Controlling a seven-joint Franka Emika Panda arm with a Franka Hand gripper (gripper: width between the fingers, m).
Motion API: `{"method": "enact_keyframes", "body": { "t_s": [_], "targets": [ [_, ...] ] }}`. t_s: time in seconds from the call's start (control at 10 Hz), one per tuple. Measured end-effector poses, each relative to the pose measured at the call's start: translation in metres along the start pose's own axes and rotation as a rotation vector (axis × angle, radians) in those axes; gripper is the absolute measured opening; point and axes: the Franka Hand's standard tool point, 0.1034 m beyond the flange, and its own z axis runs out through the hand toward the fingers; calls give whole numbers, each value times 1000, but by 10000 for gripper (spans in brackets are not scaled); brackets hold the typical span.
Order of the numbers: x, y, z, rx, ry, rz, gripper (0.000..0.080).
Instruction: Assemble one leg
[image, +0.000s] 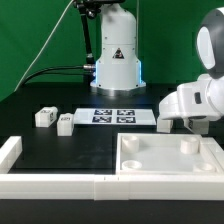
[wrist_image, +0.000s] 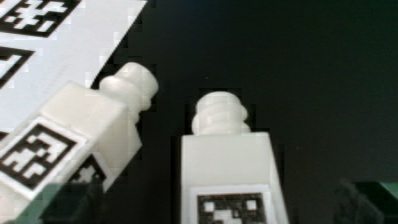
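My fingertips are low on either side of the white leg with its peg, so it is now time for my gripper to close on the leg.
In the wrist view two white legs lie side by side on the black table, pegs pointing away. One leg lies between my open jaws, and the other leg lies beside it, partly over one finger's side. My gripper is low over the first leg, with dark fingertips apart and not touching it. In the exterior view my gripper is down at the right, behind the white panel, and those legs show just below and beside it. Two more legs lie at the left.
The marker board lies mid-table and also shows in the wrist view, close to the legs. A white L-shaped fence runs along the front and left. The robot base stands at the back.
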Motion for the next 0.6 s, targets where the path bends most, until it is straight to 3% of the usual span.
{"method": "enact_keyframes", "body": {
  "t_s": [0.5,0.6],
  "targets": [
    [4,-1,8,0,7,0,649],
    [4,-1,8,0,7,0,539]
  ]
}}
